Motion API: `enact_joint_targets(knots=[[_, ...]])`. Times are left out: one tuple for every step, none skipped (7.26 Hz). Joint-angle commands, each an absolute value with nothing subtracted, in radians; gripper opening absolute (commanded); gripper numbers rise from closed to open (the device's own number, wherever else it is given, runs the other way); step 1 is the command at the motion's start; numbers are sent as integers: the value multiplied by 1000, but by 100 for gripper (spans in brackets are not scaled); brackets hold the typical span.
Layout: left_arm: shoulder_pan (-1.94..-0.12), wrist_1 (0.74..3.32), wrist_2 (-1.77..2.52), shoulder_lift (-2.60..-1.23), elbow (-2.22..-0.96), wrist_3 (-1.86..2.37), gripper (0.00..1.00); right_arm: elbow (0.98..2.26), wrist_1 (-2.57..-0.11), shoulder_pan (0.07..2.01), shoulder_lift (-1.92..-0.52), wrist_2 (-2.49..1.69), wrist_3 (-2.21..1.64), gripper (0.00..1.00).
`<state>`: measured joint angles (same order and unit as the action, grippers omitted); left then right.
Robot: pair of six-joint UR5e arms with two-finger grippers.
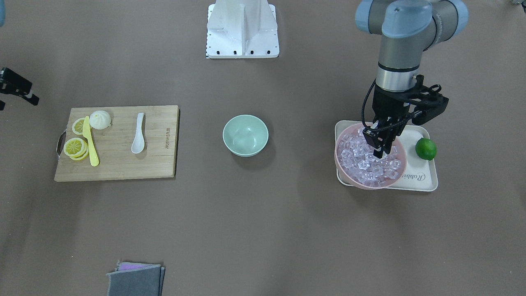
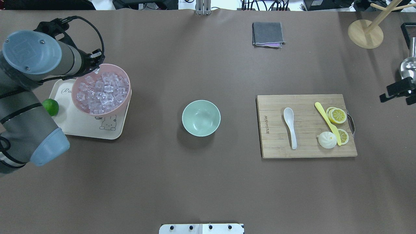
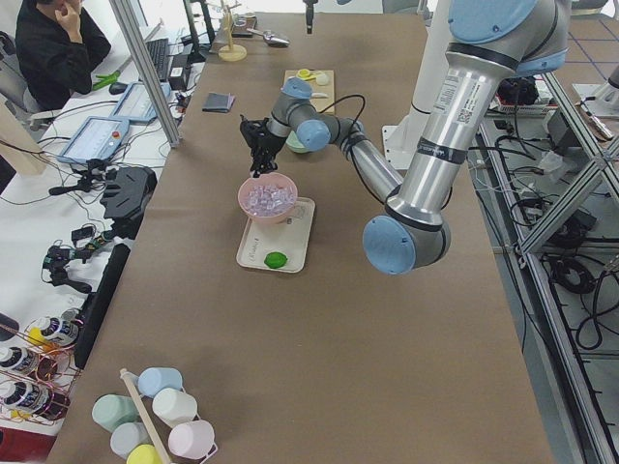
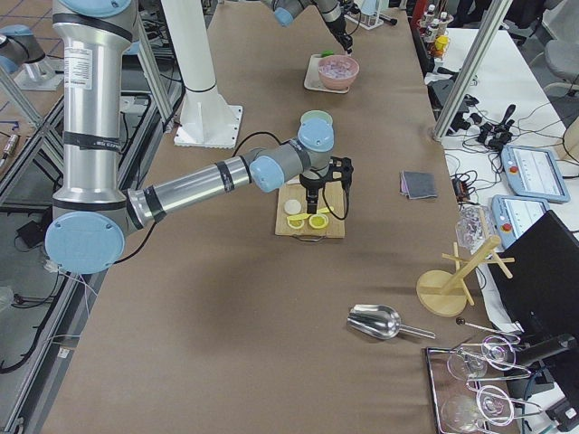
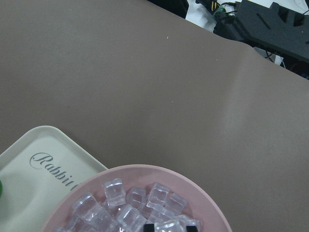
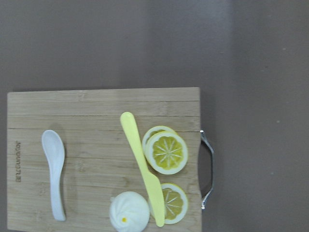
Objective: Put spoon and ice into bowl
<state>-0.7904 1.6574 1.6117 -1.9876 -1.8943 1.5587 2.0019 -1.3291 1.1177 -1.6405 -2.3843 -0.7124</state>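
The white spoon needs to go into the bowl [image 1: 245,135], so the robot's right gripper needs to grab the spoon by its handle [image 1: 140,121] next.
The white spoon [image 1: 138,135] [image 2: 289,125] [image 6: 54,169] lies on the wooden cutting board [image 1: 123,160] [image 2: 305,149]. The mint-green bowl [image 1: 245,153] [image 2: 201,117] stands empty at the table's middle. Ice cubes [image 1: 361,164] [image 2: 100,92] [image 5: 116,191] fill a pink bowl [image 1: 343,168] [image 5: 203,193]. My left gripper [image 1: 380,153] [image 5: 169,226] reaches down into that pile, its fingertips close together with a cube between them. My right gripper [image 1: 16,92] [image 2: 398,94] hangs open and empty, high beside the board's handle end.
The pink bowl sits on a cream tray [image 1: 419,176] [image 2: 97,130] with a lime [image 1: 425,149]. A yellow knife [image 1: 90,144] [image 6: 142,164], lemon slices [image 1: 75,147] and a bun [image 1: 100,119] share the board. A folded grey cloth [image 1: 135,279] lies near the operators' edge.
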Motion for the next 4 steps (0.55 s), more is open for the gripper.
enact_joint_targets(knots=[[-790, 1657, 1614, -2087, -1850, 1562, 0, 2000, -1188, 927, -1611, -2230, -952, 100], [-788, 1660, 1615, -2138, -1823, 1554, 0, 1994, -1190, 852, -1573, -2179, -992, 100], [-785, 1670, 1617, -2163, -1819, 1534, 0, 1974, -1199, 801, -1524, -2145, -1020, 99], [-781, 1671, 1617, -2190, -1815, 1528, 0, 1930, -1201, 770, -1472, -2138, -1022, 98]])
